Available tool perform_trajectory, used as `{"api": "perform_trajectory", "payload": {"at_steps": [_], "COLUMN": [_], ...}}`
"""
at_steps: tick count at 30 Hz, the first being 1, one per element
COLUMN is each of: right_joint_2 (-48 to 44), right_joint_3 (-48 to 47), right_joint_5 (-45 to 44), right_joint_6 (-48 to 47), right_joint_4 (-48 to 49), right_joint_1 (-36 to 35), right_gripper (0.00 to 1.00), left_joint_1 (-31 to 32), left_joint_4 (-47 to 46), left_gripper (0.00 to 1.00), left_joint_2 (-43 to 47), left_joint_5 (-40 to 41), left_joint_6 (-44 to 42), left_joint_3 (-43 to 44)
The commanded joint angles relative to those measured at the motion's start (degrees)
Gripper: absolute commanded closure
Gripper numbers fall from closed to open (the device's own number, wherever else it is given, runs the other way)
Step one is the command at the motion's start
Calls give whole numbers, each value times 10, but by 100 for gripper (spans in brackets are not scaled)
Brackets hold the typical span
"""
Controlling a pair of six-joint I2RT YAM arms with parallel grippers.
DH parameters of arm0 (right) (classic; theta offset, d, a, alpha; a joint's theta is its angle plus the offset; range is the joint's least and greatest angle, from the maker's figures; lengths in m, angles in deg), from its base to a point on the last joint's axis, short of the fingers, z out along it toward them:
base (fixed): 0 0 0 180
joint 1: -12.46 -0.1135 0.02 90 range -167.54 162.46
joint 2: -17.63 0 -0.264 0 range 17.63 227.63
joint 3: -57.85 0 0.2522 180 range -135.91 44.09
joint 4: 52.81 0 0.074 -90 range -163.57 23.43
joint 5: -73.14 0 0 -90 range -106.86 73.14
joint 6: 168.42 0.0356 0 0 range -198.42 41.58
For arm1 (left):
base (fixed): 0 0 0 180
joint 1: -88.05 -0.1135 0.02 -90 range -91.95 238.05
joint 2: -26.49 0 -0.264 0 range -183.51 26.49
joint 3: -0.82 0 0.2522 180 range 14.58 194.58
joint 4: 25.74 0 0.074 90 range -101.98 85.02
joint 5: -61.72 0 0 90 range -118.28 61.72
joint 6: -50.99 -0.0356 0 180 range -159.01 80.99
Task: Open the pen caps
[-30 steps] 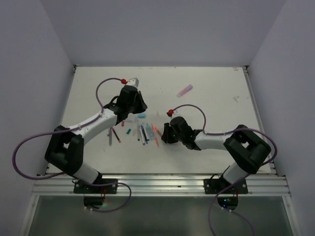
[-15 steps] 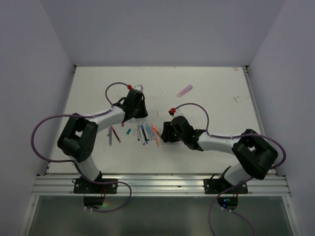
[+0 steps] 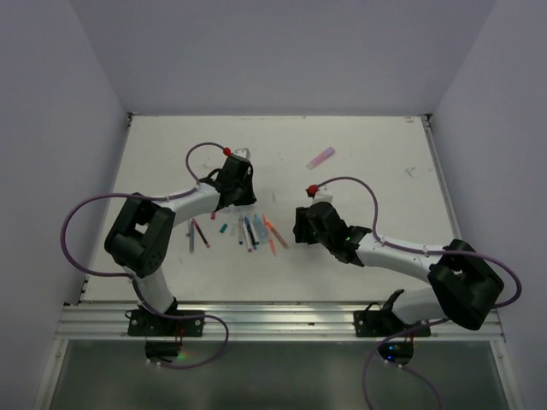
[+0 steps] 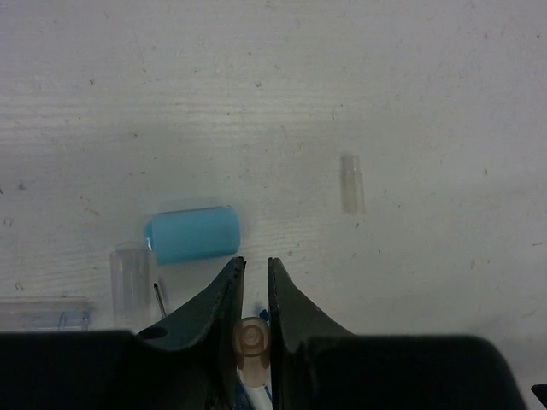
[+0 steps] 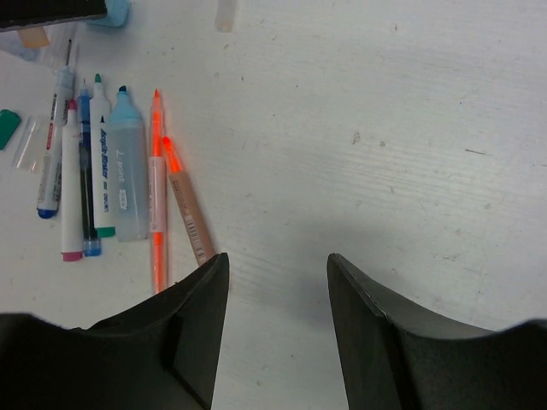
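Observation:
I should let go of the beige pen cap (image 4: 250,340) with my left gripper, because the cap would land by the pen tips if I opened it now.
Several uncapped pens (image 3: 254,231) lie side by side at the table's middle. The right wrist view shows them to the left of my fingers: an orange pen (image 5: 157,205), a tan-bodied highlighter (image 5: 191,213) and a light blue marker (image 5: 127,175). My right gripper (image 5: 278,260) (image 3: 299,229) stands open over bare table just right of them, holding nothing. My left gripper (image 4: 255,263) (image 3: 238,200) is shut on a beige pen cap (image 4: 250,340), seen end-on deep between the fingers. A light blue pen cap (image 4: 192,234) lies just ahead of it, and a clear cap (image 4: 351,182) lies farther right.
A pink object (image 3: 320,157) lies at the back right of the table. A dark red pen and a grey one rest left of the group. A green cap (image 5: 7,128) and a clear cap (image 4: 130,273) sit by the pens. White walls enclose the table.
My right gripper has opened and drawn back to the right, away from the pens; the tan highlighter now lies on the table. My left gripper moved down and stayed shut.

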Motion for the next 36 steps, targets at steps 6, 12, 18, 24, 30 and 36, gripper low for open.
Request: {"api": "perform_trajectory", "payload": {"at_steps": [6,12,18,24,30,36], "right_joint_2": [-28,-43,-46,26,163,335], "right_joint_3": [4,9,-40,-176,-363,-534], "right_joint_5": [-54,-66,-106,-108,-136,-142], "right_joint_6": [-13,-16,-23,-20,-12,31], "right_joint_4": [-24,-29,-83,-175,-244,-288], "right_joint_1": [13,15,29,129,172,203], "right_gripper": [46,46,39,33,32,34], "left_joint_1": [-6,-6,-6,-6,-6,-10], "left_joint_4": [7,10,42,78,122,140], "left_gripper": [77,74,68,38,0,0], "left_joint_2": [11,19,71,174,241,311], "left_joint_5": [24,33,31,58,91,151], "left_joint_6": [-18,-17,-7,-19,-56,-102], "left_joint_3": [0,-3,7,23,32,-3]}}
